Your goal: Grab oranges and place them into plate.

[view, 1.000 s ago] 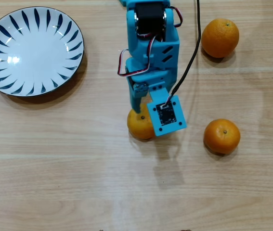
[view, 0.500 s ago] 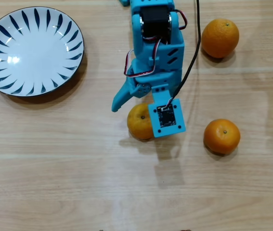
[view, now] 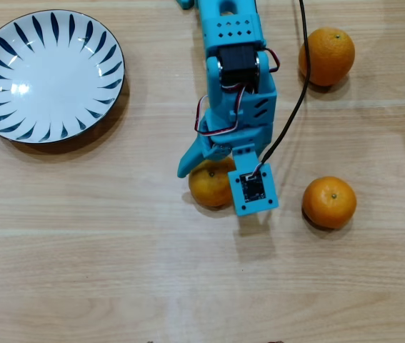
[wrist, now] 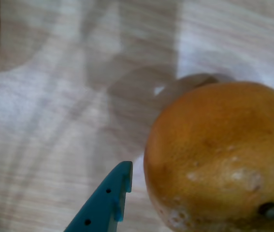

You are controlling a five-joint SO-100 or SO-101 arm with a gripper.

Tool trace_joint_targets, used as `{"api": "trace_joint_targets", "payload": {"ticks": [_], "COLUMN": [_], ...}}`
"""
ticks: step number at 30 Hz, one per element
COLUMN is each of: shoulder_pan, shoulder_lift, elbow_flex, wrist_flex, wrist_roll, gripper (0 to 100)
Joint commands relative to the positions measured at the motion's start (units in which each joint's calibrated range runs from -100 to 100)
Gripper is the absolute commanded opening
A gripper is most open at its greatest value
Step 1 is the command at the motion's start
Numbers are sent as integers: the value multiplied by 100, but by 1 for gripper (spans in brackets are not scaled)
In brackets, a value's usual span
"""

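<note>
The gripper grabs the orange by its round sides next, to place it into the white plate [view: 48, 76].
An orange [view: 209, 187] lies mid-table, partly under my teal gripper [view: 215, 183]. The gripper is open and straddles it, with the moving finger [view: 188, 161] on its left in the overhead view. In the wrist view the same orange [wrist: 219, 154] fills the right side. One teal fingertip [wrist: 115, 193] sits just left of it with a small gap; the other finger is hidden. Two more oranges lie on the table, one at upper right [view: 327, 56] and one at right [view: 329, 202]. The white plate with blue strokes [view: 2, 121] sits empty at top left.
The arm [view: 234, 57] reaches down from the top edge, with a black cable [view: 298, 93] running beside it close to the upper right orange. The surface is a light wooden tabletop [view: 116, 271].
</note>
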Motion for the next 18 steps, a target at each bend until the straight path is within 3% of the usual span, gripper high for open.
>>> {"api": "trace_joint_targets", "payload": {"ticks": [1, 18], "shoulder_pan": [-3, 70], "shoulder_lift": [-329, 136], "elbow_flex": [-8, 291], "wrist_flex": [-285, -852], "wrist_roll": [-21, -21], "gripper": [42, 42]}}
